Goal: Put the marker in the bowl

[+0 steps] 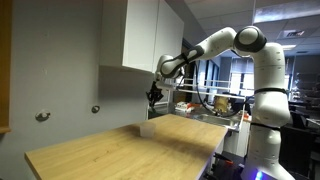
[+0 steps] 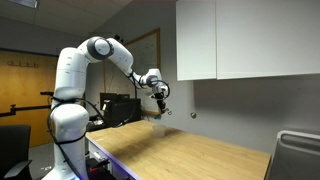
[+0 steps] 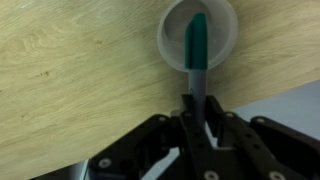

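The marker's green cap is over the white bowl [image 1: 148, 126] but high above the bowl's rim, so my gripper moves the marker down, before opening.
In the wrist view my gripper [image 3: 193, 112] is shut on the marker [image 3: 197, 50], a thin stick with a dark green cap that points down over the white bowl [image 3: 175, 40]. The bowl sits on the wooden tabletop [image 3: 80, 80] near its edge, straight below the marker tip. In both exterior views the gripper [image 1: 153, 96] [image 2: 160, 101] hangs above the bowl [image 1: 148, 126] [image 2: 159, 131] at the far end of the table. The marker's dark green cap shows there as a small stub at the gripper fingers.
The wooden table [image 1: 120, 150] [image 2: 190, 155] stands against a grey wall under white cabinets [image 1: 145, 35]. Office desks and clutter [image 1: 205, 105] lie behind the arm. The table edge runs just beside the bowl.
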### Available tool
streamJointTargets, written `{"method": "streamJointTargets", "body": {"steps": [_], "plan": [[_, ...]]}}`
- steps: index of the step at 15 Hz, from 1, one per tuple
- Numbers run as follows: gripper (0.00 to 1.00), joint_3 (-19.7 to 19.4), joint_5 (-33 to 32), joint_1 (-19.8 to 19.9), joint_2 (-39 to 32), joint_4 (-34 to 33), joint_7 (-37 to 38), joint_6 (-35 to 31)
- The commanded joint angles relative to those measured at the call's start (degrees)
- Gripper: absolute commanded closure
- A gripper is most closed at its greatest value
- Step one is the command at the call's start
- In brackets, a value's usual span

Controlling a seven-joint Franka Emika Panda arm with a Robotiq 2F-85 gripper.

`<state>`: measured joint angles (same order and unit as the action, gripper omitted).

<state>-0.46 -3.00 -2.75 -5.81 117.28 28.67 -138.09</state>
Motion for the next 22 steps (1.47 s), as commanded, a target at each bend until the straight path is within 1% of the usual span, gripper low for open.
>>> {"method": "streamJointTargets", "body": {"steps": [1,13,21,22], "plan": [[0.96,-0.27,-2.6,-0.79,-3.35,-3.43,4.02,-2.03],[0.96,-2.28,-2.06,-2.69,-11.93,-4.68,4.4,-6.95],[0.96,-4.03,-2.43,-4.34,-14.3,-4.57,4.65,-7.53],[0.57,-4.2,-2.5,-4.58,-14.32,-4.49,4.7,-7.33]]}}
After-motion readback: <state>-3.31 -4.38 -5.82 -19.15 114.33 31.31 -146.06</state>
